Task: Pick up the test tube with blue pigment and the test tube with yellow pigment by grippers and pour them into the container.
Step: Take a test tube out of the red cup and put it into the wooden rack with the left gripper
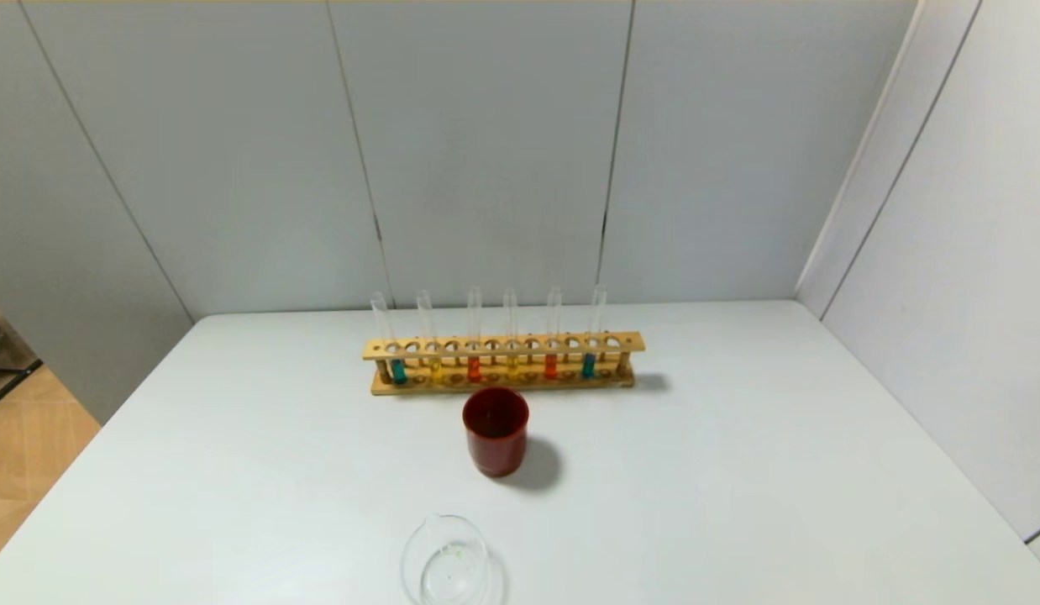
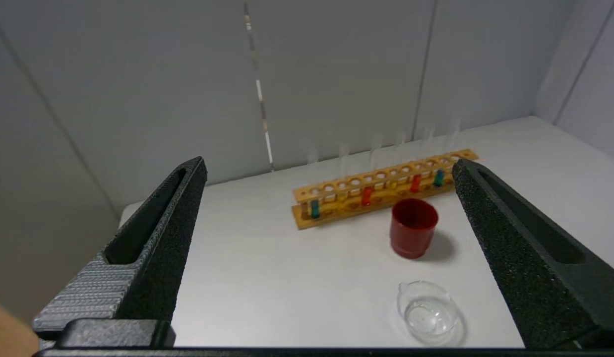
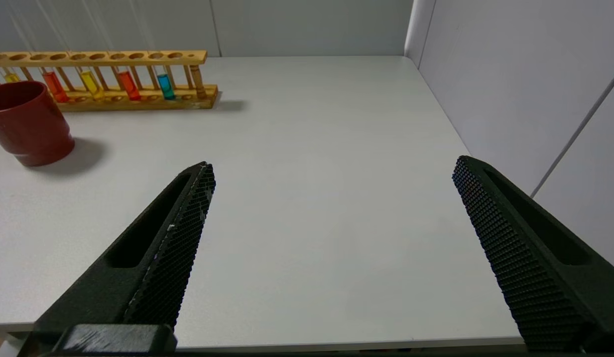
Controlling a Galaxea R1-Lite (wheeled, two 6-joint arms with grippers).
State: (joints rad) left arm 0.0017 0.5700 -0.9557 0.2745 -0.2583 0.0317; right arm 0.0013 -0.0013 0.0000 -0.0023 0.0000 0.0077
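Note:
My left gripper grabs the blue tube by its bare glass above the rack's top bar [image 1: 386, 322] [image 2: 313, 169] next, since the wooden rack closes around the tube's lower part.
A wooden rack [image 1: 503, 363] at the back of the white table holds several upright tubes. The two blue-pigment tubes [image 1: 398, 370] [image 1: 588, 365] stand near its ends. The two yellow-pigment tubes [image 1: 436, 368] [image 1: 512, 363] stand between them, with two orange-red tubes. The clear glass container [image 1: 446, 561] sits at the table's front edge, empty. My left gripper [image 2: 329, 162] is open and empty, back from the table's left front, facing the rack [image 2: 381, 188] and the container [image 2: 428, 312]. My right gripper [image 3: 333, 163] is open and empty over the table's right front edge. Neither gripper shows in the head view.
A dark red cup [image 1: 496, 430] stands between the rack and the container. Grey wall panels close the back and right sides of the table [image 1: 738, 462]. The table's left edge drops to a wooden floor [image 1: 24, 437].

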